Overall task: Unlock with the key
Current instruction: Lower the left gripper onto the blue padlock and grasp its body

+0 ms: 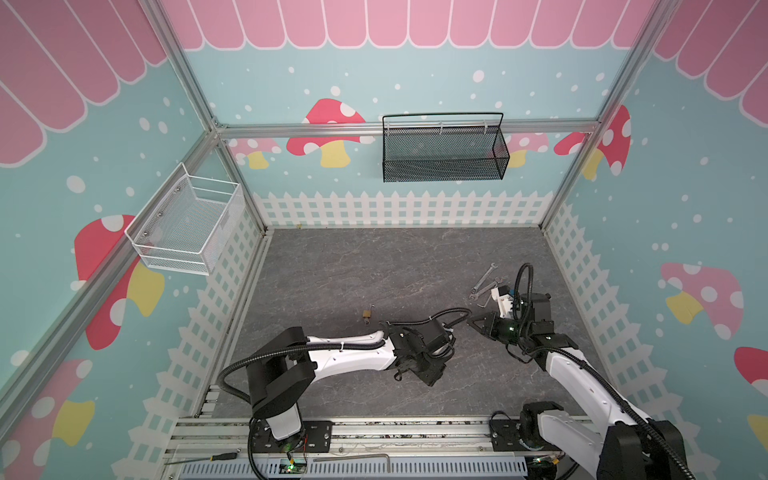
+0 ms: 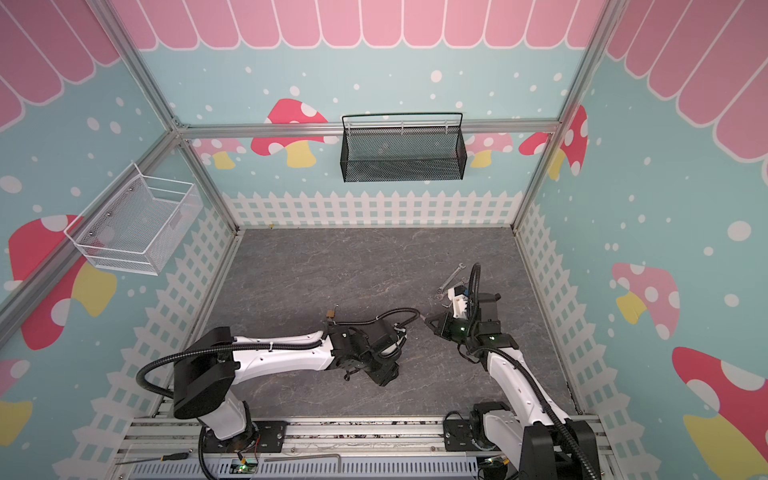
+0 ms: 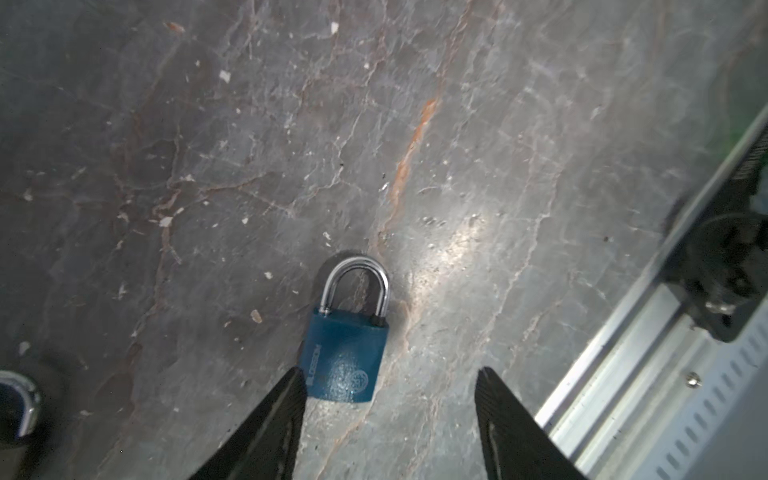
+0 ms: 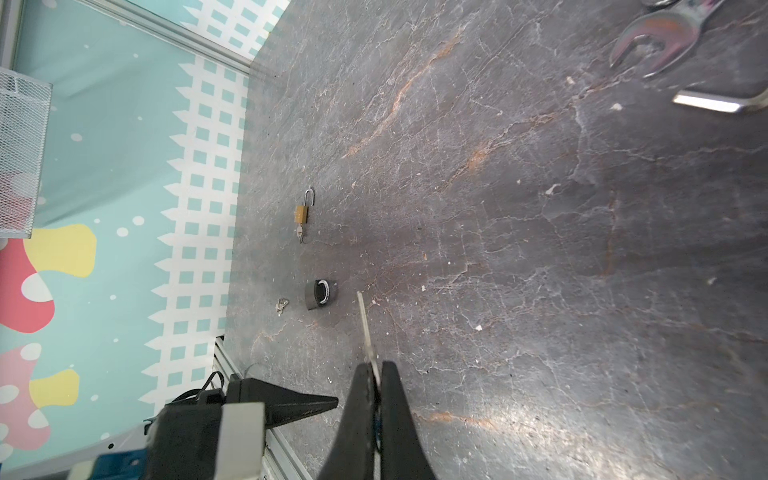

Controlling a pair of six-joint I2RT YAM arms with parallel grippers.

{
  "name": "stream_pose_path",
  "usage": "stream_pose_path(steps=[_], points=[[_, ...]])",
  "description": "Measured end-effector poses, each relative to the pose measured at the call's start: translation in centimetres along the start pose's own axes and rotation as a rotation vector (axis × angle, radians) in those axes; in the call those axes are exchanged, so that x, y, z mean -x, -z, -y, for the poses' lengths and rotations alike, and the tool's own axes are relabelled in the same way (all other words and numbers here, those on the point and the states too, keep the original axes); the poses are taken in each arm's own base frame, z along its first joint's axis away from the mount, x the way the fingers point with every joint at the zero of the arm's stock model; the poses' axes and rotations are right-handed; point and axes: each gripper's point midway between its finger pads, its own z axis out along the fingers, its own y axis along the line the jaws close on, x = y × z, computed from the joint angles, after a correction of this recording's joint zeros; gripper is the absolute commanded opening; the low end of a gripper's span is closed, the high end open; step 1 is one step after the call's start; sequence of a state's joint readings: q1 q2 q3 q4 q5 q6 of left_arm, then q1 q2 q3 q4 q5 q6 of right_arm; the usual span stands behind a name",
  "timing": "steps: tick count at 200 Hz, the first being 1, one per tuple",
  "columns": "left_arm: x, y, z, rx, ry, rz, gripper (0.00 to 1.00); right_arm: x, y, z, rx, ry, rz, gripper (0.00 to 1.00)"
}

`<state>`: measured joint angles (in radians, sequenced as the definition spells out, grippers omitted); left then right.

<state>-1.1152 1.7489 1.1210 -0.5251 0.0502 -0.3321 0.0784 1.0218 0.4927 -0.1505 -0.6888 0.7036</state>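
Observation:
My left gripper must next grab the blue padlock (image 3: 345, 357) by its body's side edges, leaving keyhole and shackle free to unlock.
A blue padlock (image 3: 345, 357) with a silver shackle lies flat on the grey table in the left wrist view. My left gripper (image 3: 390, 374) stands open just over its body, one fingertip (image 3: 291, 395) at the lock's edge and nothing gripped. The arm hides this lock in both top views. My right gripper (image 4: 376, 370) is shut on a thin silver key (image 4: 365, 328), whose blade sticks out past the fingertips. In a top view the right gripper (image 1: 471, 322) hovers to the right of the left wrist (image 1: 428, 340).
A small brass padlock (image 1: 368, 314) (image 4: 302, 214) with a key in it lies further back. A dark padlock (image 4: 320, 293) and loose keys (image 4: 282, 305) lie near it. Wrenches (image 1: 484, 282) sit beside the right arm. White basket (image 1: 187, 226) and black basket (image 1: 444, 147) hang on the walls.

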Motion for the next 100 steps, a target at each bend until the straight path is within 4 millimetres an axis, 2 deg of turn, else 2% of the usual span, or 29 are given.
stream_pose_path(steps=[25,67,100], points=[[-0.2,-1.1,-0.7,0.045,-0.004,-0.032,0.65,0.0,0.0,0.0,0.0,0.001,0.0,0.0],[0.4,-2.4,-0.6,0.06,-0.007,-0.053,0.64,0.0,-0.1,0.2,-0.004,0.004,-0.005,0.0],[-0.4,-3.0,-0.5,0.078,0.006,-0.088,0.62,0.0,-0.1,0.3,-0.006,0.007,-0.002,0.0]])
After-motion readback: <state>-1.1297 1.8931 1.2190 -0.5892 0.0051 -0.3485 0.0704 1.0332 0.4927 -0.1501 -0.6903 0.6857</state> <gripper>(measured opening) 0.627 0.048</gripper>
